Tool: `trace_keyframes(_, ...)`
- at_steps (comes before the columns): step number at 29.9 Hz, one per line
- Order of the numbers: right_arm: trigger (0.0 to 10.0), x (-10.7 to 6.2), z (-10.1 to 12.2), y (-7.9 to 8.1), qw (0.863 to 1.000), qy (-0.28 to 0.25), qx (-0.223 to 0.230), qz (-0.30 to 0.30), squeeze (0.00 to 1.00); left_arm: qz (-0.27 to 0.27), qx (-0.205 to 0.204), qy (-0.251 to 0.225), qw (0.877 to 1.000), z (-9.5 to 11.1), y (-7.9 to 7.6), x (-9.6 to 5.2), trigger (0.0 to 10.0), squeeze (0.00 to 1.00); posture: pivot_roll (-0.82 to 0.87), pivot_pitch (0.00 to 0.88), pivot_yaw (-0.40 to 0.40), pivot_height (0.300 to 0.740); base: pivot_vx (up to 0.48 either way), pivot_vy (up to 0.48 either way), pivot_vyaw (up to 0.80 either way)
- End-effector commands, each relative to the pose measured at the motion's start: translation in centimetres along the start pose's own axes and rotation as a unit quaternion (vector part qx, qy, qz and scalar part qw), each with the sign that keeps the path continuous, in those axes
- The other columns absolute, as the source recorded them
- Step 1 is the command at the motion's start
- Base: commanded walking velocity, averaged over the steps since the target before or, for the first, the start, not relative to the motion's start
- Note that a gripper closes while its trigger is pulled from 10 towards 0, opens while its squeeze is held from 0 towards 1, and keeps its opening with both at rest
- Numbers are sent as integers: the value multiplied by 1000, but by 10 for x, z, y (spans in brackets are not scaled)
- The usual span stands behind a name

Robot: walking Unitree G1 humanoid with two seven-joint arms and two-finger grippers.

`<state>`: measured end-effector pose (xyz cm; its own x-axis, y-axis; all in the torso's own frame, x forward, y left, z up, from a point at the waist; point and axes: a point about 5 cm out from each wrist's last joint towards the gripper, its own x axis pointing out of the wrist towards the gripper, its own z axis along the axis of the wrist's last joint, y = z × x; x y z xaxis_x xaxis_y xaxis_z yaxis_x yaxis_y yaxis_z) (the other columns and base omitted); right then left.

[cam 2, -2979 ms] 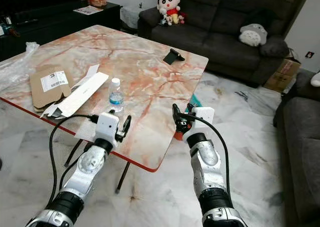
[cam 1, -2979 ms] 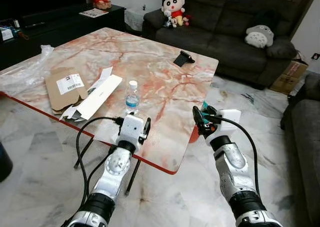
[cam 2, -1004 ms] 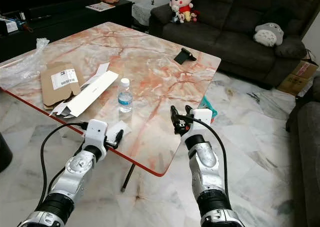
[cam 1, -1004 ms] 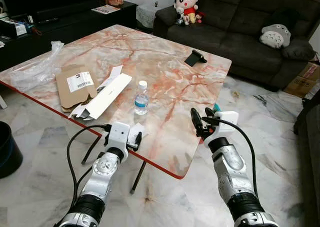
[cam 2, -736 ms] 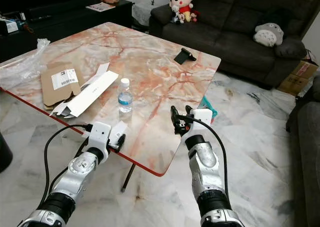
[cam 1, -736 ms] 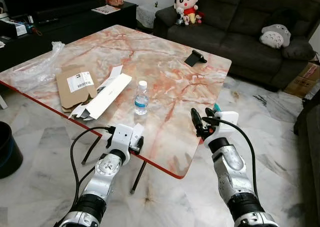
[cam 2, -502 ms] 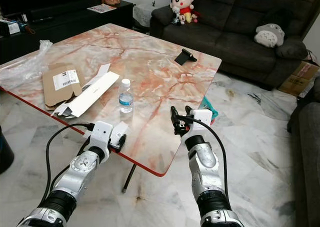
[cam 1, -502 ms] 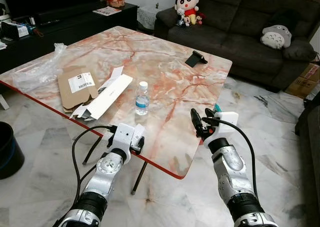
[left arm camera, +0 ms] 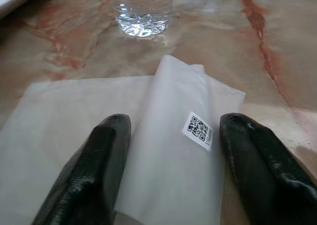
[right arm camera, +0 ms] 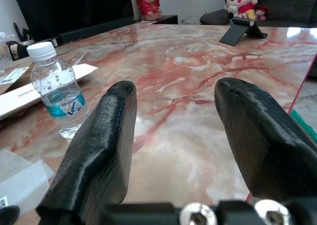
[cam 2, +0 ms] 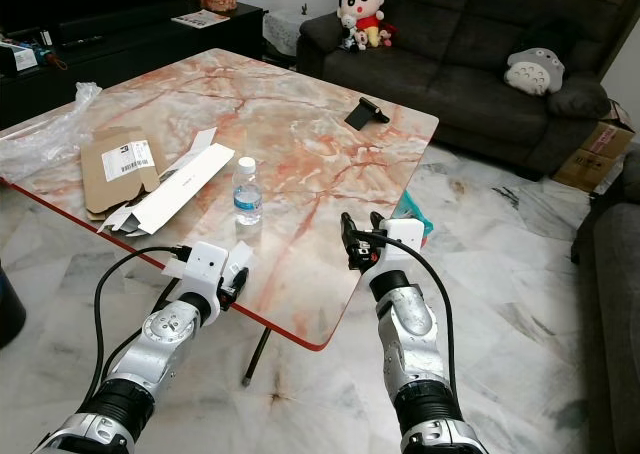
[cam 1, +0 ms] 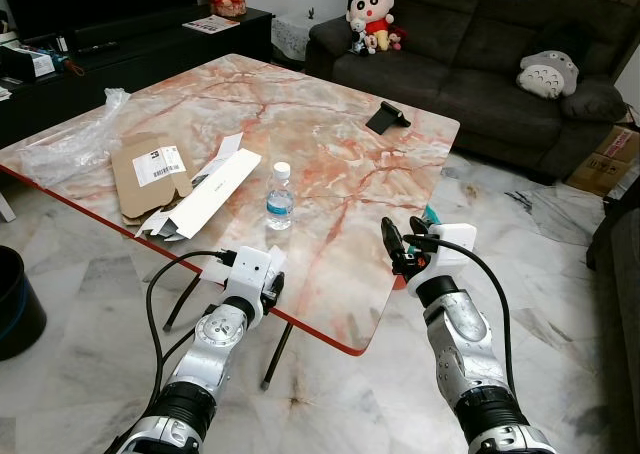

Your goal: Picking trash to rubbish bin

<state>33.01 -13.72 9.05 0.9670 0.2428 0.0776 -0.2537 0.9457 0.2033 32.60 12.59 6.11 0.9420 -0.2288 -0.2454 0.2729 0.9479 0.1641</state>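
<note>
I will next grab the wrapper with my left gripper by its raised folded part (left arm camera: 171, 136) to pick it up, because the rest of the thin sheet (left arm camera: 64, 123) is flat on the tabletop.
A translucent white wrapper (left arm camera: 173, 101) with a small QR label lies flat at the marble table's (cam 1: 330, 144) front edge. My left gripper (left arm camera: 173, 131) is open just over it, one black finger on each side of its folded part; from the head it sits at the table edge (cam 1: 272, 279). A small water bottle (cam 1: 279, 196) stands upright just beyond. My right gripper (cam 1: 402, 242) is open and empty, held off the table's front right edge, facing across the bare table, with the bottle (right arm camera: 57, 103) off to its left.
A flattened cardboard piece (cam 1: 150, 174), a long white box (cam 1: 205, 194) and a clear plastic bag (cam 1: 70, 144) lie on the table's left. A black stand (cam 1: 385, 119) is at the far side. A black bin (cam 1: 15, 304) stands on the floor at left, a sofa (cam 1: 470, 54) behind.
My left gripper has moved slightly to the right at the wrapper at the front edge. The view has shifted slightly. The right arm holds its place.
</note>
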Motion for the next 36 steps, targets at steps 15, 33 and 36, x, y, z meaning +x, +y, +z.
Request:
trace_keyframes(15, 10000, 1, 3, -6, 1000, 4, -12, -6, 0, 8, 13, 13, 1000, -4, -3, 1, 0, 0, 155, 0, -138, 740, 0, 0, 0)
trace_keyframes(33, 10000, 1, 4, -7, 1000, 3, -13, -9, 0, 38, -5, -63, 997, 18, 0, 3, 0, 0, 155, 0, -138, 740, 0, 0, 0)
trace_keyframes(36, 10000, 2, 4, -8, 1000, 2, -14, -10, 0, 33, -23, -94, 995, 27, -3, 2, 0, 0, 151, 0, -138, 740, 0, 0, 0)
